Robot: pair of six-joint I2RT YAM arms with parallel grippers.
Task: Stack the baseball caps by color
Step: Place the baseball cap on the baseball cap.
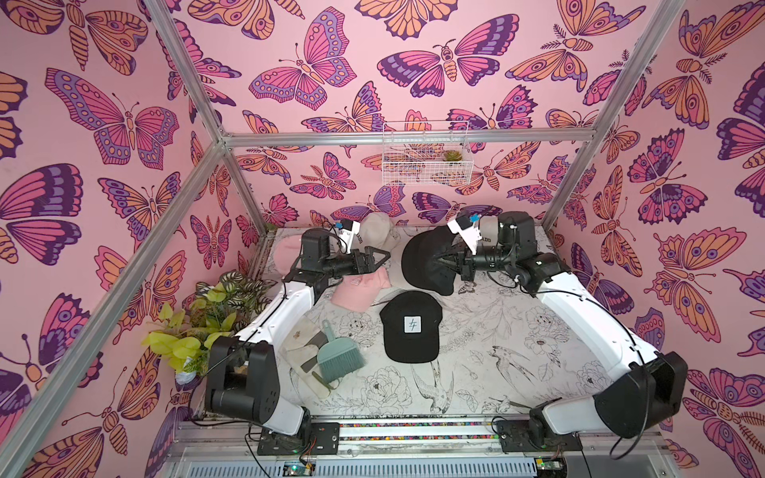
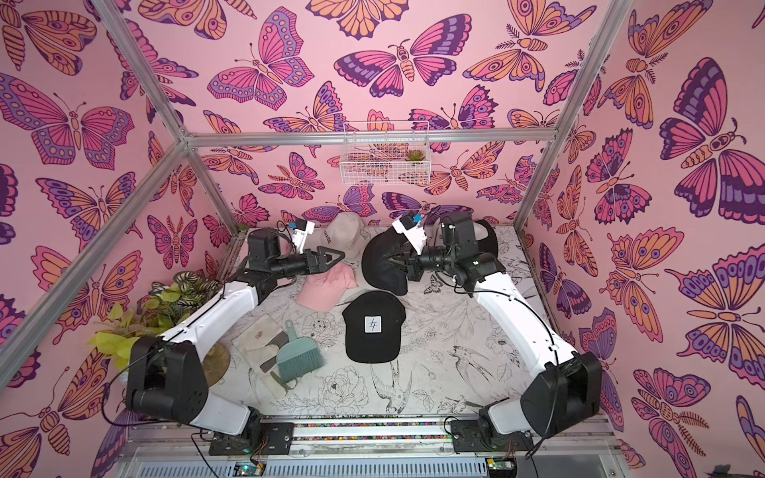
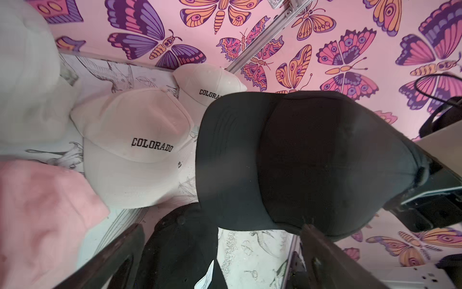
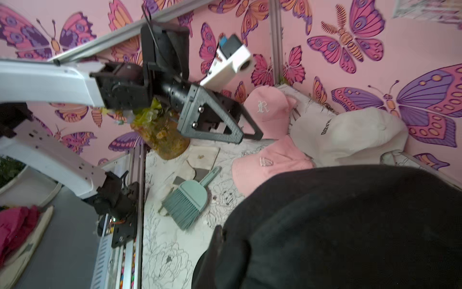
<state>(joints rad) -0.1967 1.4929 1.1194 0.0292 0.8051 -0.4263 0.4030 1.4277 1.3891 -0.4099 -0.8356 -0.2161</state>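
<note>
My left gripper will next grab the plain black cap [image 1: 422, 265] by the cap's edge near the back opening. This will free my right gripper to grip again for stacking.
My right gripper [image 1: 439, 260] [image 2: 392, 260] is shut on a plain black cap [image 1: 422, 265] [image 3: 300, 162] [image 4: 350, 225], held up tilted above the table's back middle. My left gripper [image 1: 377, 257] [image 3: 222, 227] stands open and empty just left of it, over a pink cap [image 1: 359, 289] [image 4: 270, 165]. A black cap with a white patch [image 1: 410, 327] [image 2: 374, 327] lies flat in the middle. A second pink cap [image 4: 267, 110] sits at the back left. Cream "COLORADO" caps [image 3: 135, 150] [image 3: 207, 85] lie at the back.
A teal hand brush [image 1: 337, 356] [image 4: 190, 197] lies on a pale cloth [image 1: 300, 351] at the front left. A leafy potted plant [image 1: 207, 314] fills the left edge. A wire basket [image 1: 426, 153] hangs on the back wall. Metal frame posts ring the table.
</note>
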